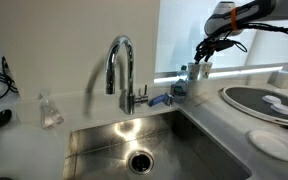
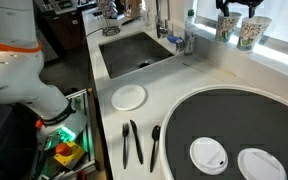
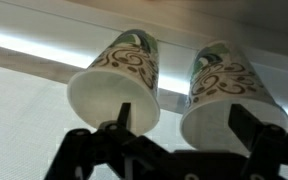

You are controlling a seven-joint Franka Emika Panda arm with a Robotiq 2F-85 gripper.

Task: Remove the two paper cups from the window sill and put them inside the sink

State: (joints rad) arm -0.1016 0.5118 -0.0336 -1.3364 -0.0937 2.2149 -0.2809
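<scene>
One finger is at each cup's opening, with the cups' facing sides between my fingers. My gripper closes on both cups now, as that would pinch both.
Two paper cups with brown swirl print stand side by side on the bright white window sill (image 3: 24,50); in the wrist view one is at the left (image 3: 119,80) and one at the right (image 3: 229,90). They also show in an exterior view (image 2: 224,28) (image 2: 251,32) and as a small shape in an exterior view (image 1: 201,70). My gripper (image 3: 184,125) is open and empty, close in front of the cups, one finger before each. It hangs just above them in both exterior views (image 2: 234,10) (image 1: 206,48). The steel sink (image 1: 94,135) (image 2: 114,55) with its chrome tap (image 1: 119,65) lies beside the sill.
A large round white-rimmed dark plate (image 2: 184,130) holding two white lids fills the counter near the cups. A small white plate (image 2: 129,97) and black utensils (image 2: 132,143) lie by the sink. A small clear bottle (image 1: 49,110) and a blue item (image 1: 162,100) stand by the tap.
</scene>
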